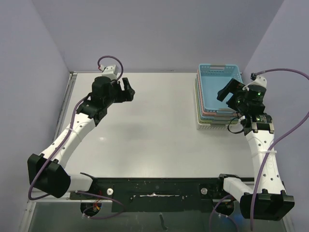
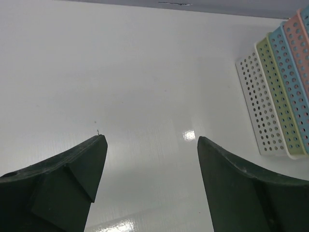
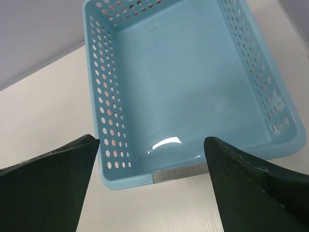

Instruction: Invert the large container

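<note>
The robot's right gripper will next grab the blue basket by its long side rim (image 3: 92, 85) facing the open table, to turn the basket upside down there.
A blue perforated basket (image 1: 215, 87) sits upright, open side up, on top of a nested stack of pink, green and white baskets at the table's back right. In the right wrist view the blue basket (image 3: 183, 72) is empty, and its near rim lies just beyond my fingertips. My right gripper (image 1: 228, 96) hovers over the stack's near right edge, open and empty (image 3: 152, 142). My left gripper (image 1: 128, 91) is open and empty over the bare table at the back left (image 2: 150, 140), far from the stack (image 2: 280, 96).
The white table (image 1: 154, 130) ends at a back wall and side walls. The basket stack stands near the table's right edge. The arms' black base rail (image 1: 154, 191) runs along the near edge.
</note>
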You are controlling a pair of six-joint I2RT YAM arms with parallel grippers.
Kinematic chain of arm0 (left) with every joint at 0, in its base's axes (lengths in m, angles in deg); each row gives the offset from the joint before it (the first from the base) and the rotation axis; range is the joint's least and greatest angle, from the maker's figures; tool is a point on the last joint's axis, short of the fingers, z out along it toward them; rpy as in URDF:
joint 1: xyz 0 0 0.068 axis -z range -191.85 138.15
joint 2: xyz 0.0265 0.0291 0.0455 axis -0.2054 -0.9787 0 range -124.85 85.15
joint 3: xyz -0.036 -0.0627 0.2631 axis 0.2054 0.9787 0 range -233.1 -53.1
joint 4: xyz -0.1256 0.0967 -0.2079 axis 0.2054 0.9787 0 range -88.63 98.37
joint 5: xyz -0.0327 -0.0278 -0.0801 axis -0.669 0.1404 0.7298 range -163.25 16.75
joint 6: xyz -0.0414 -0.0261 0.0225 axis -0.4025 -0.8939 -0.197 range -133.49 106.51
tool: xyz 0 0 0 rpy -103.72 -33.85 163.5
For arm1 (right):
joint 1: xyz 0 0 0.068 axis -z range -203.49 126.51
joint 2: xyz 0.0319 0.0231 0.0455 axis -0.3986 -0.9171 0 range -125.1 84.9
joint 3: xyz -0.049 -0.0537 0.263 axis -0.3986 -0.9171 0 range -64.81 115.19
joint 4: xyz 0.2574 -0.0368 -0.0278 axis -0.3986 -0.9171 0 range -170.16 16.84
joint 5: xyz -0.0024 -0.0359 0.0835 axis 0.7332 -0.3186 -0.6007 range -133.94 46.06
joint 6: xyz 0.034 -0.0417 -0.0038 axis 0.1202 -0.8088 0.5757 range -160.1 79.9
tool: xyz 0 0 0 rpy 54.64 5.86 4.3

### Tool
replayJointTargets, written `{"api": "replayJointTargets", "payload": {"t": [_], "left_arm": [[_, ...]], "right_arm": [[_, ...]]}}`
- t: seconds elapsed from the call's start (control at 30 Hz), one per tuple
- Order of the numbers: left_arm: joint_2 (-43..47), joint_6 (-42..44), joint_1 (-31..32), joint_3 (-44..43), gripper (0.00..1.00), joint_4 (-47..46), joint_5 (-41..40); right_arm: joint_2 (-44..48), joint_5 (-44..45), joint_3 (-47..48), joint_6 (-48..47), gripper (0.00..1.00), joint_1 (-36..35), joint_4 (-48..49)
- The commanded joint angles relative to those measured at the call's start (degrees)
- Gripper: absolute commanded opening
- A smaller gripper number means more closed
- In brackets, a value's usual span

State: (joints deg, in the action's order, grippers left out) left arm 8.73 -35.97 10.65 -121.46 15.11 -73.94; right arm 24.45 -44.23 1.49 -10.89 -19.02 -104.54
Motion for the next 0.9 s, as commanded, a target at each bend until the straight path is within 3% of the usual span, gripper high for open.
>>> {"api": "replayJointTargets", "payload": {"t": [0.0,0.17,0.33,0.63,0.87], "left_arm": [[2.8,2.6,-0.2,0.0,0.77,-1.1,-6.3],[5.6,3.4,-0.2,3.0,0.77,-2.5,-7.8],[5.1,4.8,0.3,3.7,0.77,-1.9,-2.7],[-2.1,5.8,14.3,4.1,0.78,1.7,-11.1],[-4.5,2.7,15.9,5.7,0.79,1.9,-11.6]], "right_arm": [[-0.5,-1.8,2.0,1.5,0.97,0.0,3.3],[-3.1,2.9,5.8,-1.2,0.98,-2.9,-2.5],[-3.7,11.6,7.2,-3.4,0.98,-9.6,-3.6],[-13.0,12.9,14.3,-6.5,0.98,-17.2,-10.8],[-18.5,13.4,16.7,-8.0,0.98,-17.6,-9.5]]}}
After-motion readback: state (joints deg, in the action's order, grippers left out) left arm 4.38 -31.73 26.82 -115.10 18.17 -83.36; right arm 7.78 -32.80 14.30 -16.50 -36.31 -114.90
